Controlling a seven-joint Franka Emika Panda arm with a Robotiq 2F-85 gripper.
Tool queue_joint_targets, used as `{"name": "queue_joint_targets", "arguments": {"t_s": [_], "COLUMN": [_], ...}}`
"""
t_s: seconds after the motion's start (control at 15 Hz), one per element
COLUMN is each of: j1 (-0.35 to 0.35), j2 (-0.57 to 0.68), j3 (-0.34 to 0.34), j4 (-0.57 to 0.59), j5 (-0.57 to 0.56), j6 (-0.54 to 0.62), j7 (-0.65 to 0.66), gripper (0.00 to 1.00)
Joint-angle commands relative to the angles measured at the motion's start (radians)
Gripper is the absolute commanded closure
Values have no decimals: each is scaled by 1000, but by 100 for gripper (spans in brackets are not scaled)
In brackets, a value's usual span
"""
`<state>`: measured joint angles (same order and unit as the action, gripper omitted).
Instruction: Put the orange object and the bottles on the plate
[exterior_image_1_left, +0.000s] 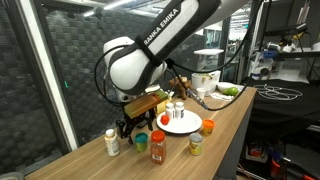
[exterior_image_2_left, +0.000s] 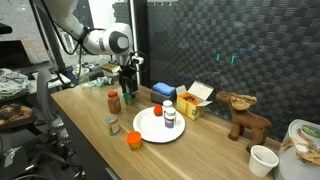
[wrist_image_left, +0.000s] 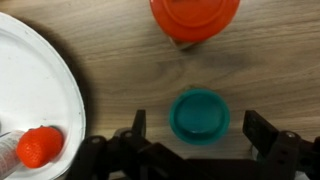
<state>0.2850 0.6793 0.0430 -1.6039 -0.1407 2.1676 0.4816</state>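
The gripper is ready to close on the teal cap (exterior_image_1_left: 141, 137) (wrist_image_left: 199, 117): the cap is between both fingers, which are down level with its sides, so the gripper would hold the bottle now.
My gripper (wrist_image_left: 199, 130) is open, with a finger on each side of a teal-capped bottle (wrist_image_left: 199, 114) seen from above; the jaws do not touch it. In both exterior views the gripper (exterior_image_1_left: 128, 127) (exterior_image_2_left: 128, 86) hangs low over the table by the wall. An orange-lidded jar (wrist_image_left: 195, 18) (exterior_image_1_left: 158, 147) (exterior_image_2_left: 114, 101) stands just past it. The white plate (wrist_image_left: 40, 80) (exterior_image_1_left: 186, 125) (exterior_image_2_left: 150, 130) holds two white bottles (exterior_image_2_left: 169, 117) and a small red piece (wrist_image_left: 38, 147). The orange object (exterior_image_1_left: 208, 126) (exterior_image_2_left: 133, 139) lies on the table beside the plate. A small bottle (exterior_image_1_left: 196, 145) (exterior_image_2_left: 112, 125) stands near the table edge.
A blue cloth (exterior_image_2_left: 162, 92) and an open yellow box (exterior_image_2_left: 196, 98) are behind the plate near the dark mesh wall. A plush animal figure (exterior_image_2_left: 243, 115), a paper cup (exterior_image_2_left: 262, 160) and a bowl (exterior_image_2_left: 305, 140) sit at the table's far end.
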Motion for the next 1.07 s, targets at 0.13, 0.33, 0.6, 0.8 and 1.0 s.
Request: {"name": "queue_joint_targets", "arguments": {"t_s": [0.13, 0.33, 0.6, 0.8, 1.0], "j1": [1, -3, -11, -14, -22], "j2": [40, 13, -58, -133, -202], "j3": [-7, -12, -25, -55, -83], "j4": [68, 38, -27, -84, -144], "j5": [32, 34, 35, 24, 9], "j6": [-27, -7, 11, 29, 32], "j7": [-22, -17, 9, 63, 97], "gripper": [32, 56, 73, 73, 73]}}
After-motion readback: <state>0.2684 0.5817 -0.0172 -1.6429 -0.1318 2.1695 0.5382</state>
